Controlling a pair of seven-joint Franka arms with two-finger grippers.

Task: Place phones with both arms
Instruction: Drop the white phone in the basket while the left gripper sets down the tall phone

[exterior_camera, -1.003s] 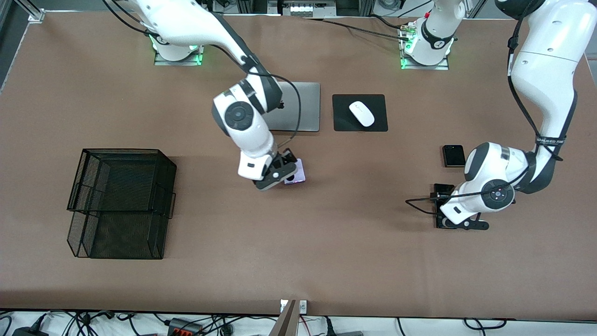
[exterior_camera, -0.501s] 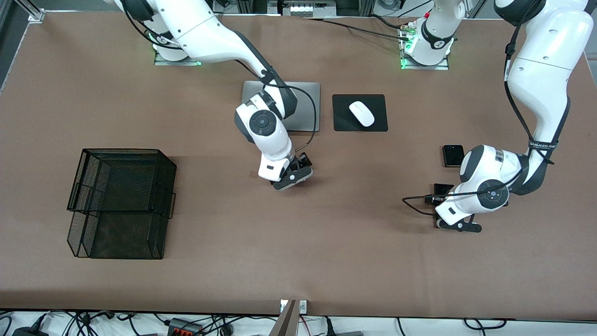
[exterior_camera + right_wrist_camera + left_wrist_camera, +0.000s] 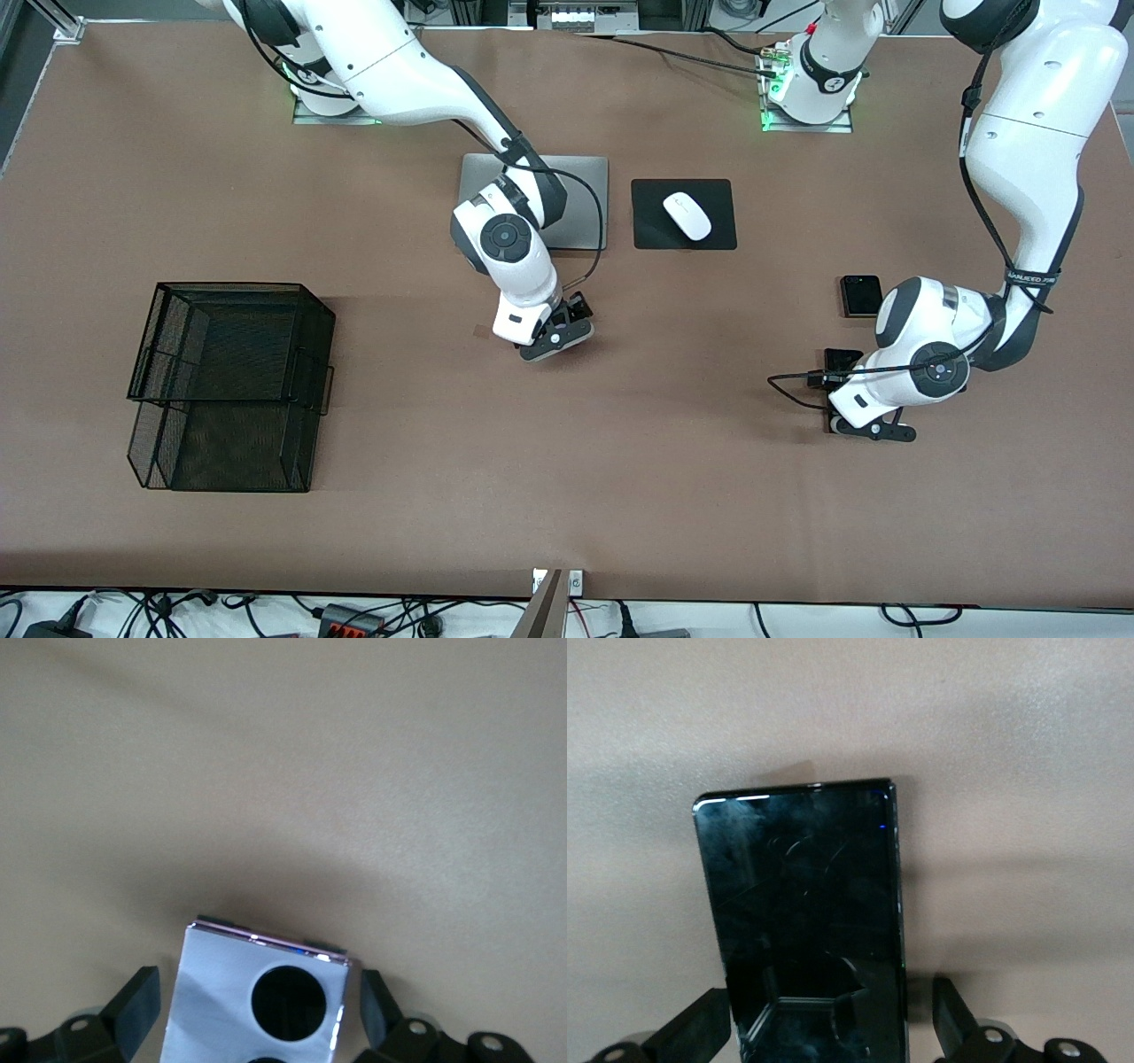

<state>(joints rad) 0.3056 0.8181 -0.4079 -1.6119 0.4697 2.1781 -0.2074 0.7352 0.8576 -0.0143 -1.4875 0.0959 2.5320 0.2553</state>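
My left gripper should close on the long black phone now: its fingers are beside the phone's side edges in the left wrist view.
A long slim black phone (image 3: 806, 904) lies flat on the brown table (image 3: 673, 461), and one end of it (image 3: 842, 358) shows under the left arm's wrist. My left gripper (image 3: 828, 1036) (image 3: 866, 427) is low over it and open, a finger on each side with a gap to the phone's edges. The pinkish-white phone (image 3: 217, 992) with black circles lies between the open fingers of my right gripper (image 3: 257, 1010) (image 3: 556, 335), untouched, and is hidden in the front view. A small squarish black phone (image 3: 861, 295) lies a little farther from the front camera than the long one.
A black wire-mesh basket (image 3: 230, 381) stands toward the right arm's end of the table. A silver laptop (image 3: 580, 199) lies partly under the right arm, beside a white mouse (image 3: 687, 215) on a black pad (image 3: 651, 232).
The right arm swung toward the left arm's end and its gripper now covers the pinkish-white phone. The left gripper shifted slightly across the long black phone, toward the right arm's end.
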